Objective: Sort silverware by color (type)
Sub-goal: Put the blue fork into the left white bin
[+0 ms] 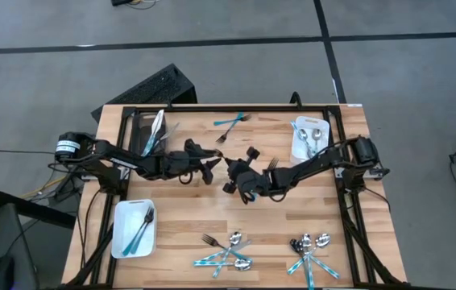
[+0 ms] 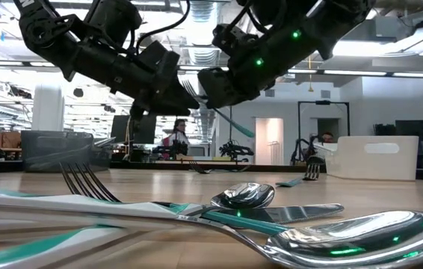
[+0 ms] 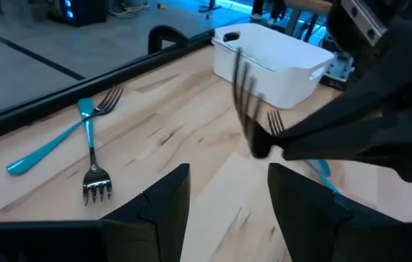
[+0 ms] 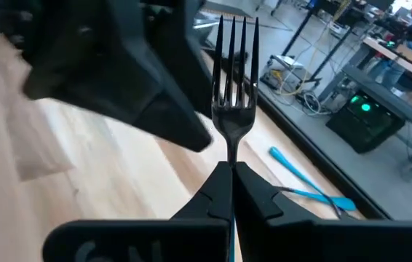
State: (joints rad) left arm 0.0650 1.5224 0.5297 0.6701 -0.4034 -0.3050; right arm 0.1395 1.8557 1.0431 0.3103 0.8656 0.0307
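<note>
I need to grab the teal fork by its tines with my left gripper next. Then I can sort the fork into the white bin with the other forks.
My right gripper is shut on a fork with silver tines and a teal handle, held above the middle of the table. My left gripper stands open just to the fork's left, facing its tines, and touches nothing. In the high view the two grippers nearly meet: left, right. Another fork lies flat on the table under my right arm. My right gripper pinches the fork's neck, just behind the tines, between its two fingertips. The fingers come about level from the table's right and lie across the fork. The tines stick out ahead toward my left gripper. The fork is lifted clear, its teal handle slanting down behind the fingers.
A white bin with silver spoons stands far right, a dark bin with silver pieces far left, and a white bin with teal pieces near left. Two crossed forks lie at the far edge. Mixed piles lie near.
</note>
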